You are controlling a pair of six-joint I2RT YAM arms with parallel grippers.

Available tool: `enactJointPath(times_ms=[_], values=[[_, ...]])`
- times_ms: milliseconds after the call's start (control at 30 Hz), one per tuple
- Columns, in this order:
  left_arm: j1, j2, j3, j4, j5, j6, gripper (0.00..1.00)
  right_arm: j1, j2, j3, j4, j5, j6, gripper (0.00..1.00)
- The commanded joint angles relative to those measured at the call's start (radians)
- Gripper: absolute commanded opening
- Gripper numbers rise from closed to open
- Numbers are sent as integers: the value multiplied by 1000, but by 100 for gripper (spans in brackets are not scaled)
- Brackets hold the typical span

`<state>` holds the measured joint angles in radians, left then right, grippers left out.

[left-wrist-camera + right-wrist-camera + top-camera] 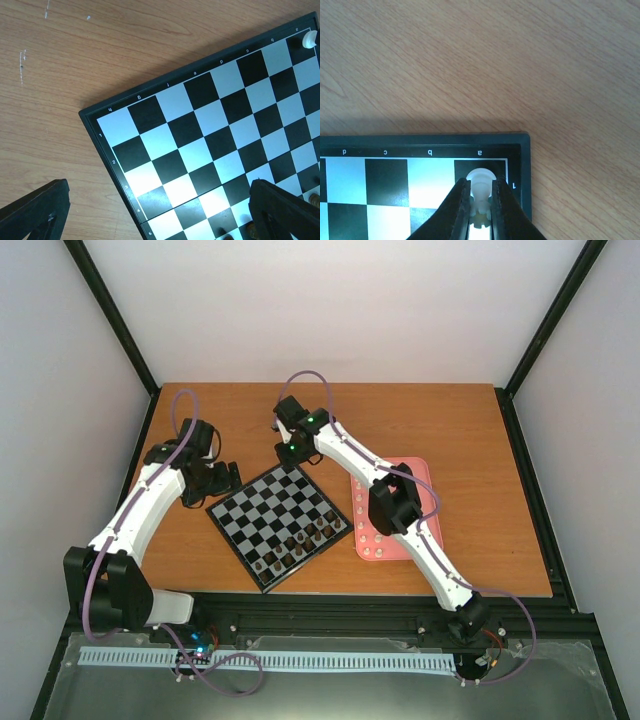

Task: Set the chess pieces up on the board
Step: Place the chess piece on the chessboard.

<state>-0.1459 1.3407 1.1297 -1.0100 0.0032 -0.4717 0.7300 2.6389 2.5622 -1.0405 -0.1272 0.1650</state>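
The cream-white chess piece's round base would stand in the dark corner square. My right gripper should open.
The board [272, 508] lies turned like a diamond on the wooden table. My right gripper [291, 453] is at its far corner. In the right wrist view the right gripper [481, 185] is shut on a cream-white chess piece [481, 176] over the corner square marked a and 1 of the board [385, 175]. That piece [309, 39] also shows in the left wrist view. My left gripper [226, 478] is open and empty above the board's left corner [200, 125], with its fingers [47, 205] wide apart. More white pieces [373, 540] stand on the pink tray.
The pink tray [421, 476] lies right of the board, partly under my right arm. Dark brown pieces [300, 543] stand in rows along the board's near right side and show at the lower right of the left wrist view [314, 198]. Bare wood surrounds the board.
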Motion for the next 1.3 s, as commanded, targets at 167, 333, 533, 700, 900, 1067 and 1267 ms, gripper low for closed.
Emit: enactJointPath(times_ms=[167, 333, 533, 700, 900, 1067, 1267], values=[[6, -12, -3, 10, -1, 19, 100, 8, 29, 35, -10, 12, -2, 7], [6, -12, -6, 11, -1, 18, 100, 9, 32, 35, -20, 5, -7, 12], [6, -18, -10, 13, 1, 16, 100, 11, 33, 35, -24, 5, -8, 21], [7, -24, -14, 10, 3, 17, 100, 12, 29, 35, -16, 7, -8, 28], [8, -24, -10, 11, 7, 20, 100, 12, 14, 38, -10, -3, -18, 39], [8, -22, -10, 17, 13, 19, 100, 14, -34, 37, 4, -14, -49, 52], [7, -28, -13, 21, 10, 18, 100, 13, -98, 19, -32, -5, -60, 57]])
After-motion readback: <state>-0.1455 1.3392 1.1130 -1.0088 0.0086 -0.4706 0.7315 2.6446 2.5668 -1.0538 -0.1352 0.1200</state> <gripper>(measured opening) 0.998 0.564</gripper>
